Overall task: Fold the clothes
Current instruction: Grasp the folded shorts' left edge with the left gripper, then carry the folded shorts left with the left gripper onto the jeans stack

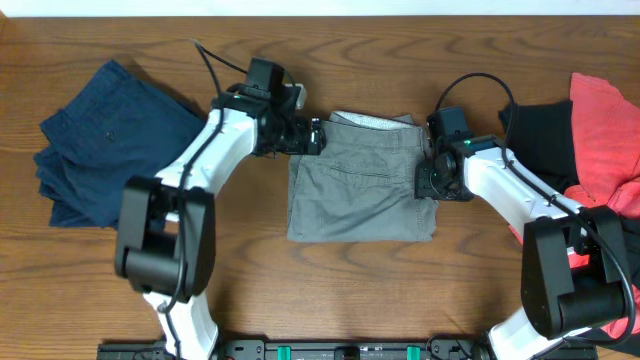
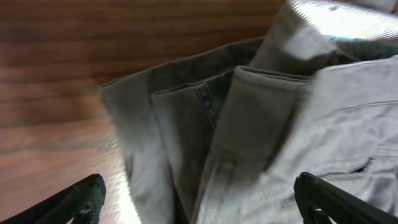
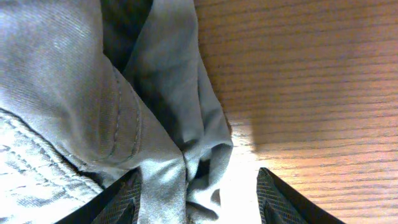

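The left gripper should next grab the grey shorts' layered folds near their waistband, on the side facing the navy shorts. Then it can stack the grey shorts while they are still folded.
The grey shorts lie folded in the middle of the table, waistband with pale lining at the far edge. My left gripper is open at the shorts' upper left corner; in the left wrist view its fingers straddle the grey folds without gripping. My right gripper is open at the shorts' right edge; in the right wrist view the fingers stand either side of the cloth edge. Folded navy shorts lie at the left. Coral-red and black pieces lie at the right.
A black mounting bar runs along the front. The arm bases stand at the front edge. The pile at the right reaches the frame's edge, close behind my right arm.
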Robot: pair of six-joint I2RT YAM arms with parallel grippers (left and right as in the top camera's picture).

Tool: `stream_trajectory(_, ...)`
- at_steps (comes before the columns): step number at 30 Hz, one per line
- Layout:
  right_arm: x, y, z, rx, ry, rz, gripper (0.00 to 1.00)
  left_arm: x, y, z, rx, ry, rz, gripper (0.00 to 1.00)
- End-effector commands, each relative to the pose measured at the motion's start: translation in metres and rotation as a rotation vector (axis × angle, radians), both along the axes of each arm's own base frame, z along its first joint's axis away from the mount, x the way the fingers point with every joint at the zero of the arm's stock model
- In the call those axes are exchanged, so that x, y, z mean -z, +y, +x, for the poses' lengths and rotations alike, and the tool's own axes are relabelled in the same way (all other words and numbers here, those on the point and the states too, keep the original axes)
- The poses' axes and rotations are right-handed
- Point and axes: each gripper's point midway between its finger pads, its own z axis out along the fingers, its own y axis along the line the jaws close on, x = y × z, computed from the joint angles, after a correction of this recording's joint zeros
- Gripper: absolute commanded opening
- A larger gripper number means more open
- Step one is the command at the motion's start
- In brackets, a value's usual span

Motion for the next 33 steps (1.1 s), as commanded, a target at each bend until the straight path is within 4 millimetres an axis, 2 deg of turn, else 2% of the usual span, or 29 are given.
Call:
stream_trajectory(1, -0.003, 0.005, 0.004, -0.012, -0.003, 0.027, 0.58, 0.018, -0.007, -0.002, 0.031, 0.038, -0.03, 0.98)
stream_trajectory(6, -0.003, 0.006, 0.003, -0.013, 0.001, 0.036, 0.58, 0.048, -0.01, -0.007, 0.04, 0.093, -0.015, 0.98)
stream_trajectory(9, -0.002, 0.006, 0.002, -0.013, 0.006, 0.035, 0.58, 0.054, -0.019, -0.013, 0.062, 0.119, -0.041, 0.98)
stream_trajectory(14, -0.002, 0.006, 0.002, -0.013, 0.006, 0.035, 0.59, 0.039, -0.045, -0.014, 0.116, 0.096, -0.162, 0.4)
stream_trajectory(17, -0.002, 0.006, 0.001, -0.014, 0.009, 0.034, 0.59, 0.03, -0.048, -0.01, 0.121, 0.07, -0.18, 0.09)
stream_trajectory(18, -0.002, 0.005, 0.0, -0.013, 0.012, 0.033, 0.58, 0.025, -0.048, -0.009, 0.121, 0.058, -0.182, 0.06)
stream_trajectory(20, -0.002, 0.005, -0.002, -0.013, 0.024, 0.03, 0.6, 0.011, -0.044, -0.004, 0.114, 0.023, -0.186, 0.06)
stream_trajectory(22, -0.002, -0.001, -0.008, 0.0, 0.05, 0.024, 0.6, -0.009, -0.037, 0.004, 0.102, -0.028, -0.196, 0.06)
stream_trajectory(24, -0.002, -0.012, -0.014, 0.03, 0.079, 0.019, 0.6, -0.038, -0.019, 0.016, 0.061, -0.104, -0.192, 0.06)
stream_trajectory(27, -0.002, -0.03, -0.021, 0.082, 0.117, 0.013, 0.6, -0.089, 0.019, 0.033, -0.024, -0.242, -0.168, 0.06)
stream_trajectory(29, -0.002, -0.039, -0.024, 0.113, 0.136, 0.012, 0.59, -0.124, 0.052, 0.04, -0.098, -0.34, -0.133, 0.06)
stream_trajectory(33, -0.002, -0.05, -0.028, 0.146, 0.154, 0.012, 0.59, -0.189, 0.133, 0.043, -0.295, -0.527, -0.016, 0.06)
